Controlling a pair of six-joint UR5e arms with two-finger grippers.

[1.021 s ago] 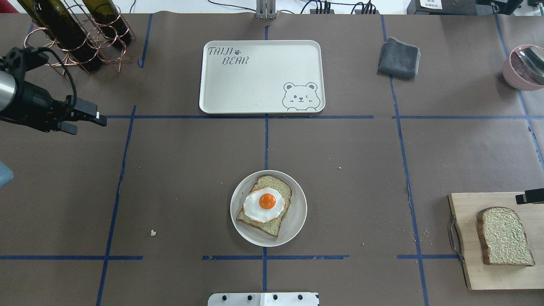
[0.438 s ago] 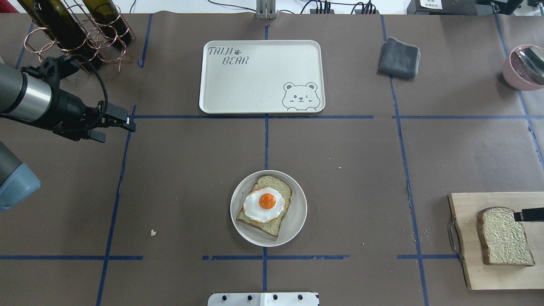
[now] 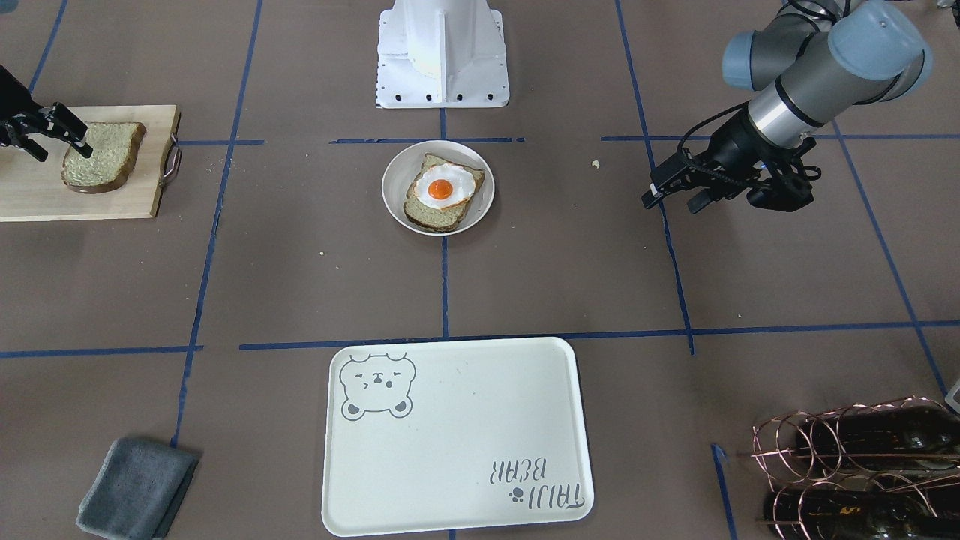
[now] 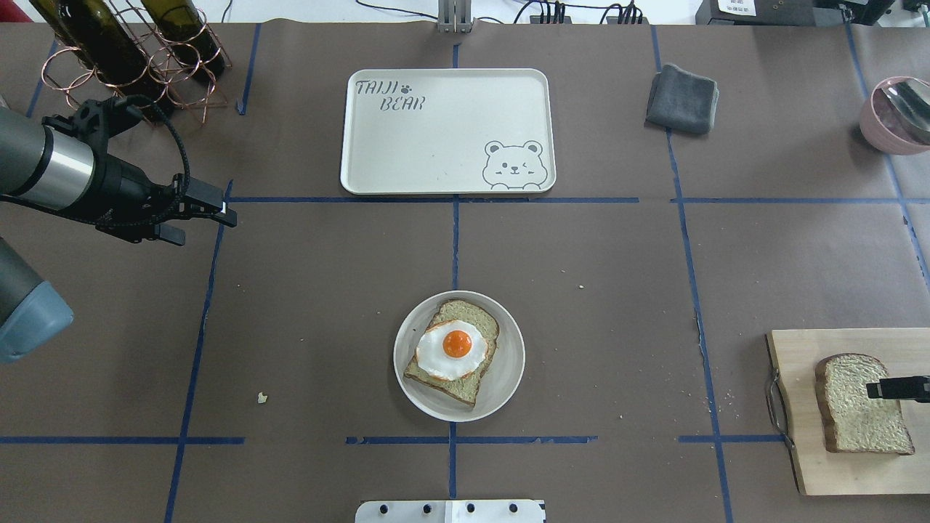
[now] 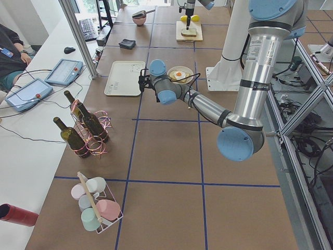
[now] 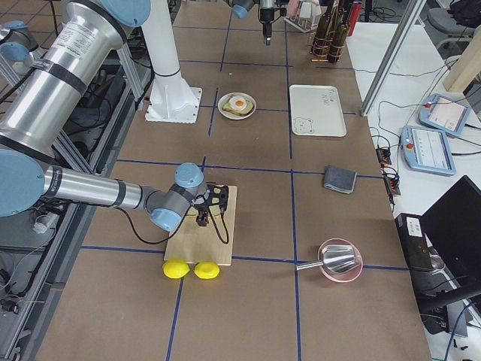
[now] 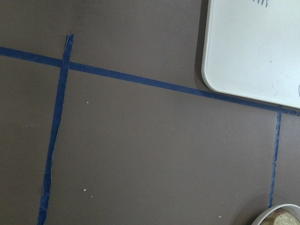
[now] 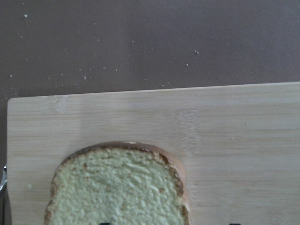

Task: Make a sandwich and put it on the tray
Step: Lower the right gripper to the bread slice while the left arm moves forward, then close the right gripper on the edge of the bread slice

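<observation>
The robot's right hand will top the fried egg (image 3: 441,189) and finish the sandwich, so next it will grab the bread slice by its side crust (image 3: 67,169).
A round whitish plate (image 4: 508,378) near the table's front middle holds one bread slice (image 4: 465,388) with a fried egg (image 4: 450,349) on top; it also shows in the front view (image 3: 472,214). The second bread slice (image 4: 850,407) lies on the wooden cutting board (image 4: 799,465) at the right. My right gripper (image 3: 58,146) is open low over that slice's right edge. The cream bear tray (image 4: 436,138) lies bare at the back middle. My left gripper (image 4: 207,226) is open and empty above the table, left of the tray.
A copper rack with wine bottles (image 4: 131,58) stands at the back left behind my left arm. A grey cloth (image 4: 681,98) and a pink bowl with a spoon (image 4: 897,112) are at the back right. Two lemons (image 6: 192,269) lie beside the board.
My left gripper has swung right, toward the table's middle. My right gripper has moved from the board's far edge to over the loose bread slice.
</observation>
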